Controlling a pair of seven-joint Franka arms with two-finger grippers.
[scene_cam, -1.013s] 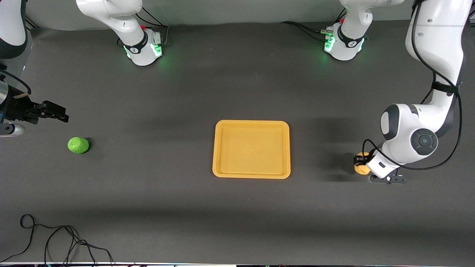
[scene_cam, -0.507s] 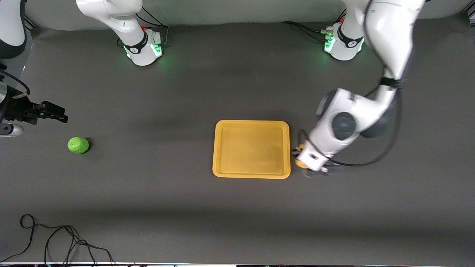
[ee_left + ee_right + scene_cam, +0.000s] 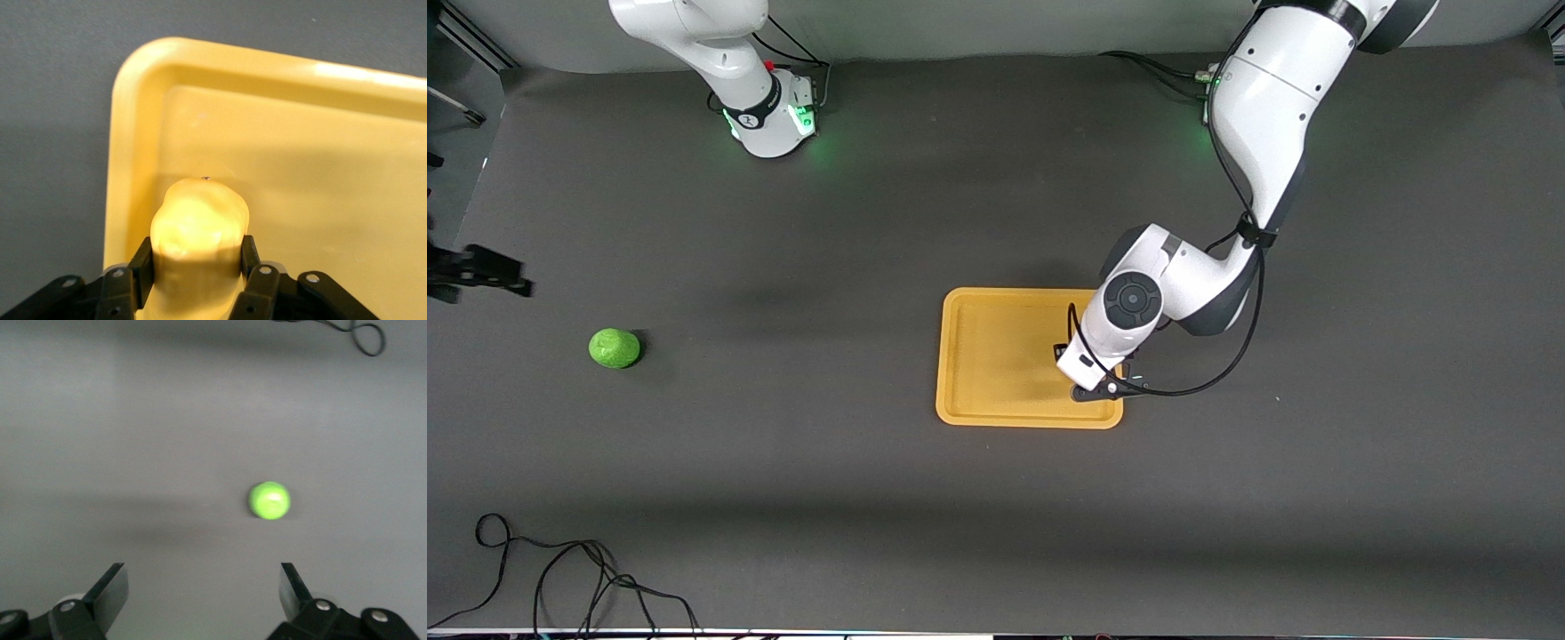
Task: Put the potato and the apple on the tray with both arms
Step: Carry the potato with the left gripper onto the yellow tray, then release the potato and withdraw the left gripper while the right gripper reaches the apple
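Note:
The potato hangs low inside the tray's rim and would rest there, so my left gripper opens next.
The yellow-tan potato is held in my left gripper, low over the orange-yellow tray, near a corner on the tray's left-arm side. In the front view the left gripper and wrist hide the potato above the tray. The green apple lies on the dark table toward the right arm's end. My right gripper hovers beside it at the view's edge. In the right wrist view the right gripper is open and empty, with the apple on the table ahead of it.
A black cable lies looped on the table's edge nearest the front camera, toward the right arm's end, and shows in the right wrist view. The two arm bases stand along the back edge.
My left arm has carried the potato from the table at its own end to over the tray. My right gripper has shifted slightly outward, toward the view's edge. The apple has not moved.

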